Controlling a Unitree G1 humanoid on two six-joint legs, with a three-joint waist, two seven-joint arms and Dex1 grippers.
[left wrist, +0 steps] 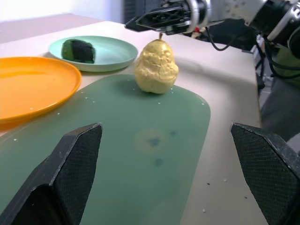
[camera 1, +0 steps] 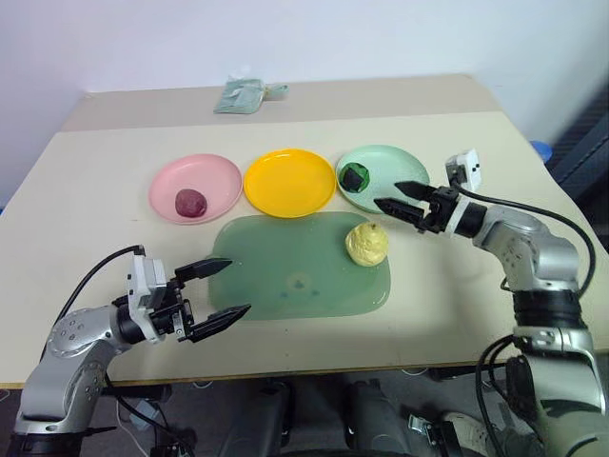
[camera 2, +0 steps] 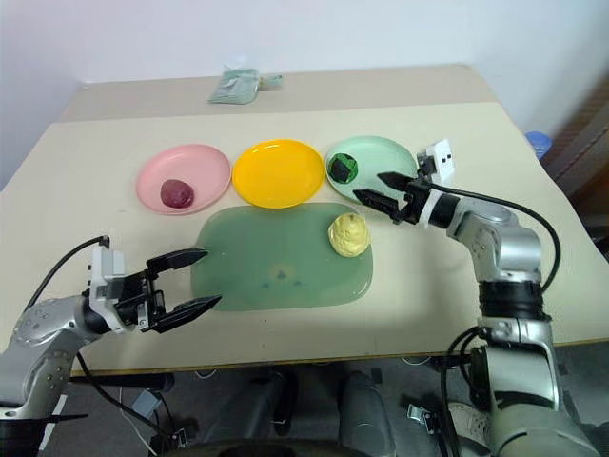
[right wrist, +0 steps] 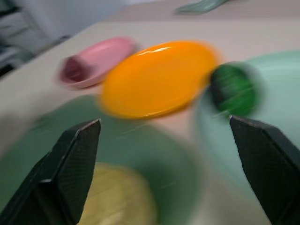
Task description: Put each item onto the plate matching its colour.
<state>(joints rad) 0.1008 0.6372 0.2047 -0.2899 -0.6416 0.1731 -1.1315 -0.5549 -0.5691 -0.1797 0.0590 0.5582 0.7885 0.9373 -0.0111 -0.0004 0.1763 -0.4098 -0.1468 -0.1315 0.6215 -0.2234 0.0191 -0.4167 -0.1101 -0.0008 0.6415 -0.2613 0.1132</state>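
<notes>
My fingers, above the green plate's near edge, stop short of the pale yellow pear [camera 1: 366, 244], so closing now would miss. My right gripper should first lower about 3 cm and move about 3 cm across toward the pear, then close on it.
The maroon ball [camera 1: 190, 202] lies on the pink plate [camera 1: 217, 174]. The green ball with black patches [camera 1: 356, 178] rests on the mint green plate [camera 1: 395, 164]. The yellow plate [camera 1: 289, 181] between them holds nothing. The pale yellow pear [camera 1: 366, 244] sits on the far right part of the green mat [camera 1: 285, 271]. My right gripper [camera 1: 402, 196] hovers open over the near edge of the green plate, just right of the yellow pear, holding nothing. My left gripper [camera 1: 215, 289] is open at the mat's near left corner, empty.
A small grey-green packet [camera 1: 240, 95] lies at the table's far edge. The table's right edge runs close behind my right arm, and its front edge lies just below the left gripper.
</notes>
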